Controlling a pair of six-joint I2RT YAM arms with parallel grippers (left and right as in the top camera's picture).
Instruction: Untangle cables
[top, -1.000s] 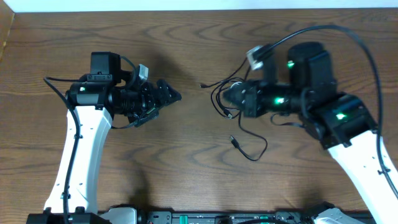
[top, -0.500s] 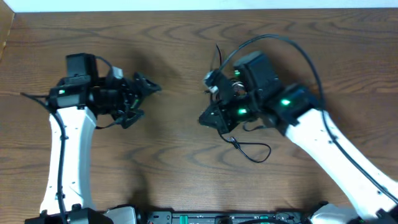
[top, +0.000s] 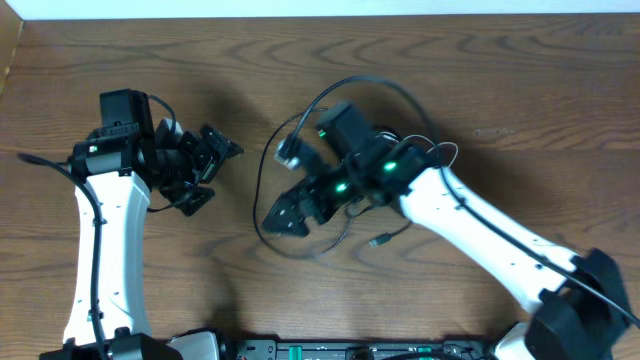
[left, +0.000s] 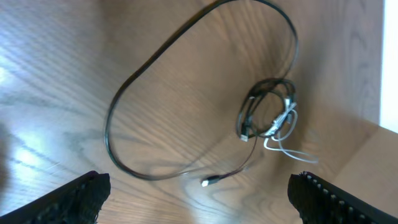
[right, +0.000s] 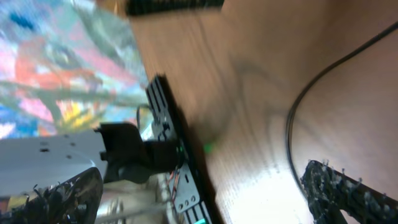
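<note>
The robot's left gripper should next pull the black cable free, so it should grab the cable by its loose loop (left: 114, 103), away from the tangled coil (left: 264, 109).
A long black cable (top: 258, 195) curves in a wide loop on the wooden table, and its plug (top: 378, 241) lies near the front. In the left wrist view the loop (left: 109, 124) leads to a small tangled coil (left: 264, 109) with a thin white cable (left: 289, 149) caught in it. My right gripper (top: 281, 218) hangs open low over the loop's left side. Nothing is between its fingers, and the black cable (right: 291, 124) runs just beside one fingertip (right: 348, 193). My left gripper (top: 212, 172) stands open to the left, apart from the cables, with its fingertips (left: 81, 196) empty.
The right arm (top: 470, 220) stretches across the table from the front right and partly covers the coil. Its own black lead (top: 355, 80) arches above it. The table's front edge and the robot's base rail (right: 177, 155) show in the right wrist view.
The right arm swung left and toward the front, drawing the black cable out into a wide loop, and its jaws went from shut to open. The left arm drew back a little to the left.
</note>
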